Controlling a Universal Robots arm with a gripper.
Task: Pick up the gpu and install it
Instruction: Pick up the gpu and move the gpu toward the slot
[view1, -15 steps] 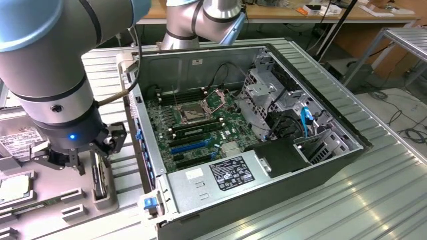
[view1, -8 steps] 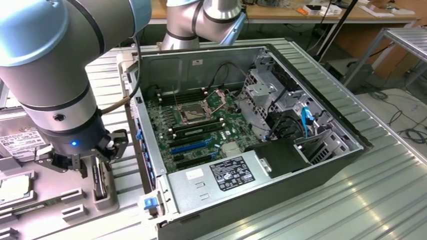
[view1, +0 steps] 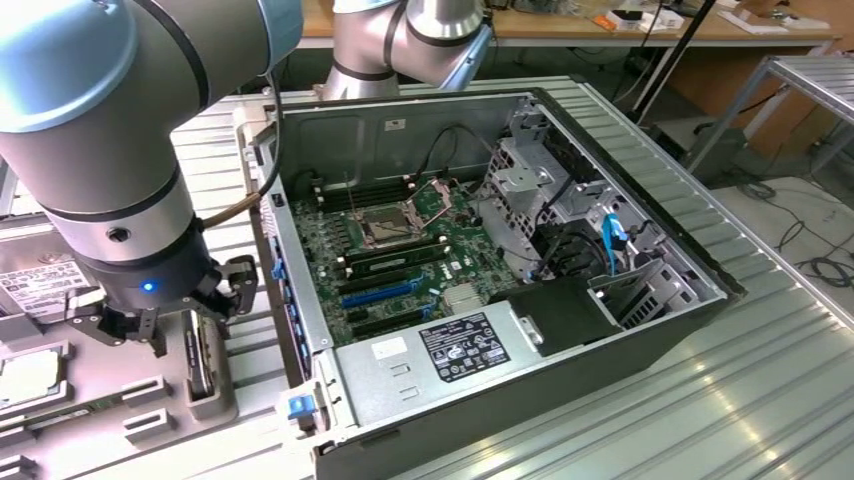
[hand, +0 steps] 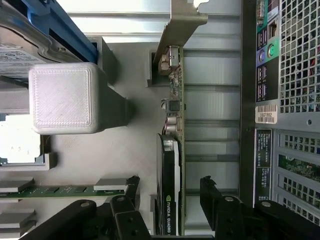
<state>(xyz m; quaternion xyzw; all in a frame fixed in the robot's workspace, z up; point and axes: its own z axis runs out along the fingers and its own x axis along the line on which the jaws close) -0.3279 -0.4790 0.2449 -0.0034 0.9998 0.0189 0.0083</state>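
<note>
My gripper's fingers reach down beside the GPU's black cooler (hand: 168, 195) and green board (hand: 183, 200), so closing now would catch the GPU and it is time to close.
The gpu (hand: 178, 125) stands on edge in a slot of the grey parts tray (hand: 100, 160). Its green board, black cooler and silver end bracket (hand: 182, 25) all show. My gripper (hand: 170, 192) is open just above it, one black finger (hand: 131, 192) on each side of the card and not touching it. In the exterior view the gripper (view1: 180, 325) hangs over the gpu (view1: 198, 362) at the exterior view's left, beside the open computer case (view1: 667, 330). The motherboard (view1: 387, 250) with its blue slots (view1: 380, 295) lies inside the case.
On the tray sit a silver labelled hard drive (hand: 20, 55), a grey block post (hand: 62, 97), a memory stick (hand: 65, 190) and a processor (view1: 27, 375). The case's rear panel (hand: 285, 75) runs close beside the gpu. A power supply (view1: 461, 345) fills the case's near corner.
</note>
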